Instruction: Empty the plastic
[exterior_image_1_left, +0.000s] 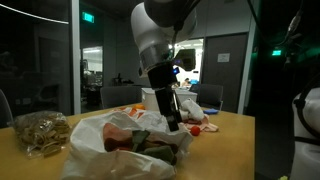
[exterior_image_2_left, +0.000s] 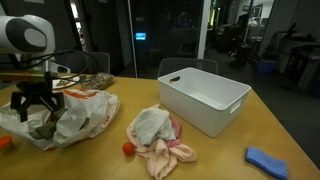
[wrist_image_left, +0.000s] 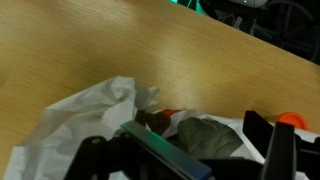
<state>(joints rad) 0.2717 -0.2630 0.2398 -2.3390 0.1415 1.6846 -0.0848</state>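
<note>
The plush toy (wrist_image_left: 215, 135) with grey-green leaves has an exposed part in the plastic bag's opening. The gripper should grab the toy by that part and leave the bag free, so that the bag gets emptied.
A crumpled white plastic bag (exterior_image_2_left: 75, 118) lies on the wooden table, and it shows in both exterior views (exterior_image_1_left: 110, 140). It holds a soft plush toy with grey-green leaves and a dark red (wrist_image_left: 158, 119) part. My gripper (exterior_image_2_left: 35, 106) hangs over the bag's open mouth with its fingers spread wide. In the wrist view the gripper (wrist_image_left: 205, 145) straddles the plush toy without holding it. In an exterior view the gripper (exterior_image_1_left: 173, 118) reaches down to the bag's top.
A white bin (exterior_image_2_left: 205, 100) stands on the table. A heap of grey and pink cloths (exterior_image_2_left: 155, 135), a small red ball (exterior_image_2_left: 128, 149) and a blue object (exterior_image_2_left: 265, 160) lie near it. Another filled bag (exterior_image_1_left: 40, 132) lies beside the plastic bag.
</note>
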